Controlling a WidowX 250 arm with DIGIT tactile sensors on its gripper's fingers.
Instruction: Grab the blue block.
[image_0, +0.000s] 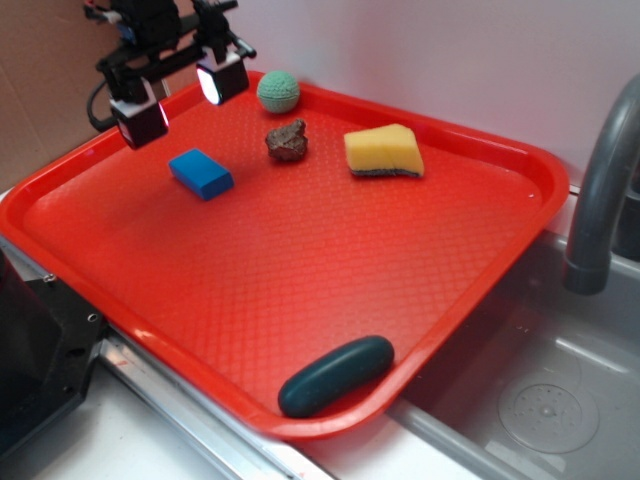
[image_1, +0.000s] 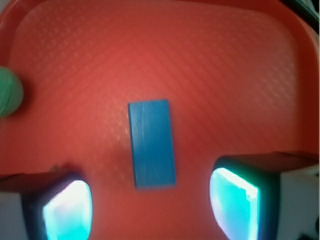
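I need to lower my gripper first, then close on the block. My fingers are above the blue block with red tray showing between them, so they would miss if I closed now.
The blue block lies flat on the red tray toward its far left part. In the wrist view the blue block runs lengthwise up the middle, just ahead of the fingers. My gripper hangs above the tray, a little behind and above the block, not touching it. It is open: the two lit pads stand wide apart with only bare tray between them. In the wrist view the gripper sits just below the block's near end.
A green ball sits at the tray's far edge, a brown rock and a yellow sponge to the block's right. A dark teal capsule lies at the near rim. A sink with a grey faucet is at right.
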